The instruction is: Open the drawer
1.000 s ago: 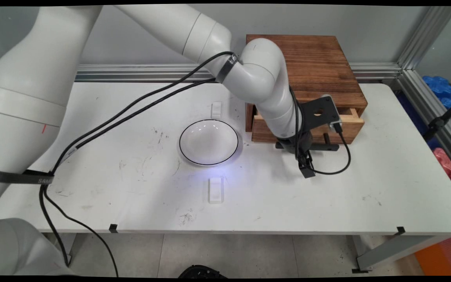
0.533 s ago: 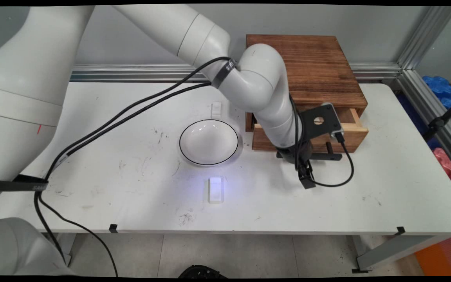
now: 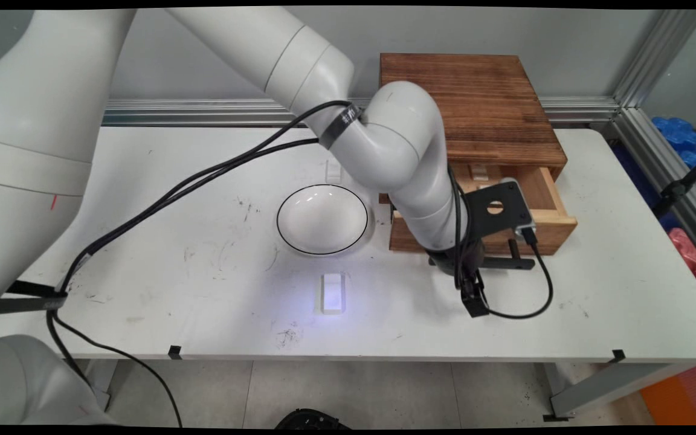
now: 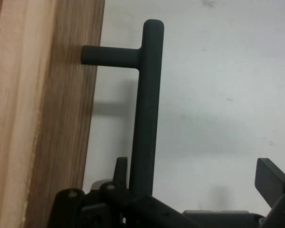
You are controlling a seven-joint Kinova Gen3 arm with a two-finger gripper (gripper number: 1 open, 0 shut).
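Observation:
The drawer has its black bar handle [image 3: 514, 263], and my open gripper already has one finger hooked behind it. My gripper should next slide the drawer farther out of the dark wooden box [image 3: 475, 103].
A dark wooden box [image 3: 475, 103] stands at the table's back right with its drawer [image 3: 541, 226] pulled partly out toward the near side. The drawer's black bar handle [image 3: 514, 263] [image 4: 147, 109] sits in my gripper [image 3: 470, 261] [image 4: 197, 173]. The gripper is open: one finger [image 4: 120, 170] lies between the bar and the drawer front [image 4: 61, 118], and the other finger [image 4: 271, 179] stands well off the bar. A small pale piece [image 3: 478, 172] shows inside the drawer, at its back.
A white bowl with a black rim [image 3: 322, 219] sits just left of the box. A small clear block [image 3: 333, 293] lies in front of the bowl, and another one [image 3: 333, 169] lies behind it, partly hidden by the arm. Black cables hang across the table's left half.
The drawer has slid further out toward the near side, with the gripper and handle moving along. More of the drawer's inside shows now.

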